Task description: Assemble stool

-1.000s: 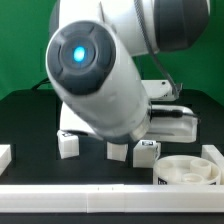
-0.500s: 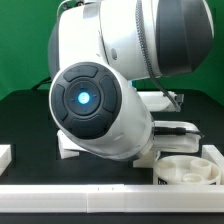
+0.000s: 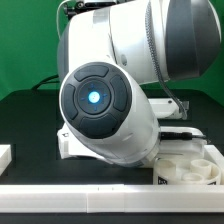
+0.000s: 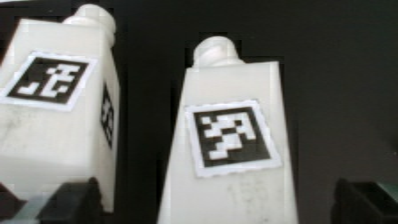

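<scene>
In the wrist view my gripper's open fingers reach down on either side of the tagged white leg, so it is time to close on it now.
In the wrist view two white stool legs lie side by side on the black table, each with a black-and-white tag. One leg point(image 4: 228, 140) lies between the dark fingertips point(image 4: 64, 200) of my gripper point(image 4: 217, 202). The jaws are open and stand apart from its sides. The other leg point(image 4: 57, 110) lies just outside the gripper. In the exterior view the round seat point(image 3: 192, 168) lies at the exterior view's lower right. The arm's large white body point(image 3: 105, 110) hides the gripper and the legs there.
A plain white block point(image 3: 4, 156) sits at the exterior view's left edge. A long white rail point(image 3: 100, 191) runs along the front of the table. A white wall piece point(image 3: 214, 153) stands by the seat at the exterior view's right.
The arm has swung lower and closer to the exterior camera. It now hides the small white legs that showed on the table one second ago.
</scene>
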Motion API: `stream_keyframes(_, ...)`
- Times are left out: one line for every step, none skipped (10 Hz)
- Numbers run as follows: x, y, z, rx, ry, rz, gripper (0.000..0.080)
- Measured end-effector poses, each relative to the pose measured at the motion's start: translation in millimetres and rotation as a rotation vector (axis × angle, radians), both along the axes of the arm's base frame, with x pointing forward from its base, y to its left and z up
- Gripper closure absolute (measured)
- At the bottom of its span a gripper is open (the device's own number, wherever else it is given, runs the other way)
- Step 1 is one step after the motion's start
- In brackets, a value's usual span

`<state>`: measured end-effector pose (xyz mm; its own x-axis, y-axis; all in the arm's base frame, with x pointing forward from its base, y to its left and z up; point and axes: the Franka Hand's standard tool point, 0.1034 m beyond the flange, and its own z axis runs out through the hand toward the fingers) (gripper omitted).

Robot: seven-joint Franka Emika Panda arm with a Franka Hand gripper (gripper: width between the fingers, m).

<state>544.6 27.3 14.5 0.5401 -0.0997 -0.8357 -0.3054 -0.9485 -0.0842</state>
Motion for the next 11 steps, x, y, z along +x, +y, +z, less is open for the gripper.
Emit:
stream_keyframes(-0.3, 0.1, -0.3, 0.008, -0.003, 0.005, 0.015)
stream_keyframes(-0.2, 0.1, -0.4, 0.009, -0.004, 0.006, 0.015)
stream_keyframes(-0.3, 0.4, -0.4, 0.01, -0.004, 0.007, 0.0152)
stream_keyframes(-0.5, 1.0, 0.0, 0.013, -0.003, 0.009, 0.0303)
stream_keyframes(-0.5, 1.0, 0.3, 0.015, -0.003, 0.01, 0.0303)
stream_keyframes(-0.8, 0.6, 0.5, 0.02, -0.003, 0.013, 0.0477)
stream_keyframes(-0.8, 0.4, 0.5, 0.021, -0.003, 0.014, 0.0477)
stream_keyframes(-0.8, 0.2, 0.6, 0.026, -0.005, 0.017, 0.0474)
stream_keyframes(-0.9, -0.2, 0.7, 0.03, -0.006, 0.019, 0.0474)
stream_keyframes(-0.7, -0.3, 0.9, 0.03, -0.006, 0.019, 0.0474)
stream_keyframes(0.8, -0.5, 4.1, 0.031, -0.006, 0.021, 0.0474)
